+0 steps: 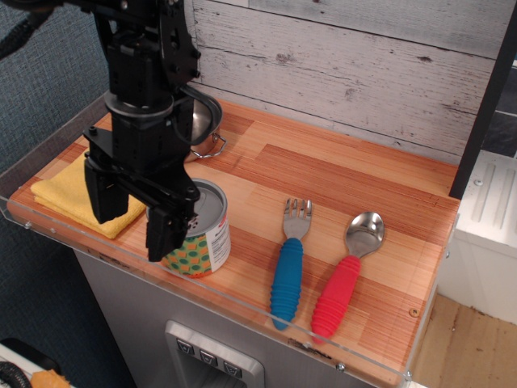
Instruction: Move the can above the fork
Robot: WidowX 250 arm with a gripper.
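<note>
My gripper should next move the can above the fork (288, 263), so it should push against the can's patterned label side (192, 255).
The can (203, 236), with a grey lid and a green-orange patterned label, stands near the front edge of the wooden counter (339, 174), left of the fork. The fork (288, 263) has a blue ribbed handle and lies with its tines pointing toward the back wall. My gripper (133, 218) is open, its black fingers pointing down at the can's left side. The right finger (167, 230) covers the left part of the can; the left finger hangs over the yellow cloth. I cannot tell whether a finger touches the can.
A spoon (346, 279) with a red ribbed handle lies right of the fork. A steel pot (204, 121) stands at the back left, mostly hidden by the arm. A folded yellow cloth (60, 192) lies at the left. A clear rim (266, 311) runs along the front edge.
</note>
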